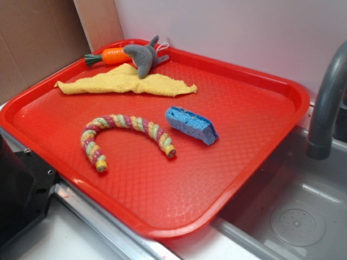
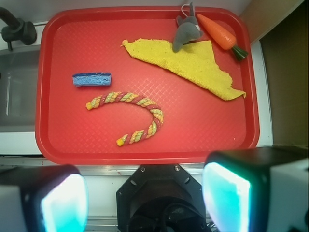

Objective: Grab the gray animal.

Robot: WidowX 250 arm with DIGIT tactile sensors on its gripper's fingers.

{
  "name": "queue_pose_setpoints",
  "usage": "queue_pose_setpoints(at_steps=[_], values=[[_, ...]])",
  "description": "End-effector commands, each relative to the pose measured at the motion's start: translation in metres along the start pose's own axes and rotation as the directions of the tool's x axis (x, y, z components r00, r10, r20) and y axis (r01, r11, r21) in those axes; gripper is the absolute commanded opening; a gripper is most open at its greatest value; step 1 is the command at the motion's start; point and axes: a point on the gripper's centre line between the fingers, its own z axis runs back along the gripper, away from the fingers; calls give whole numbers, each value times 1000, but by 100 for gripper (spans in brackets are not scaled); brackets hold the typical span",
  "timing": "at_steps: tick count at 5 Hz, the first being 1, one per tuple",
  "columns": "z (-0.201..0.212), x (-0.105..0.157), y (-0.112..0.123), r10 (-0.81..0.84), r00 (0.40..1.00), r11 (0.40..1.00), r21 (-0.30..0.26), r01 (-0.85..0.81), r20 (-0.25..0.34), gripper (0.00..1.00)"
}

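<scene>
The plump end of the gray animal rests on the yellow cloth. I need to pick the animal up next, so my gripper needs to grip the gray animal [image 1: 143, 56] by that end.
The gray animal [image 1: 143, 56] is a small plush shark lying at the far corner of the red tray [image 1: 255, 162], partly on a yellow cloth [image 1: 127, 81] and touching an orange toy carrot [image 1: 111, 56]. The wrist view shows the gray animal [image 2: 187, 31] at the top right of the tray [image 2: 58, 140], beside the carrot [image 2: 219, 31]. My gripper [image 2: 145, 195] hangs high above the tray's near edge, far from the toy. It is open, with its two pads wide apart and nothing between them.
A striped rope toy [image 1: 127, 132] curves across the tray's middle and a blue sponge [image 1: 191, 124] lies to its right. A gray sink [image 1: 303, 216] with a faucet [image 1: 325, 103] sits beside the tray. The robot's black base [image 1: 21, 189] stands at the near left.
</scene>
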Motion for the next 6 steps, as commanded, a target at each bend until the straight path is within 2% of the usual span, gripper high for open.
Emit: queue_pose_setpoints(at_steps=[1, 2, 3, 4, 5, 6], values=[[0, 0, 0, 0, 1000, 1000, 0, 0, 0, 100], [-15, 15, 4, 75, 993, 996, -50, -70, 89, 100], [-29, 35, 14, 206, 970, 978, 5, -209, 132, 100], [-49, 52, 28, 361, 913, 927, 37, -374, 190, 100], [-74, 74, 48, 472, 841, 862, 60, -503, 264, 100], [-98, 96, 65, 486, 818, 847, 63, -528, 308, 100]])
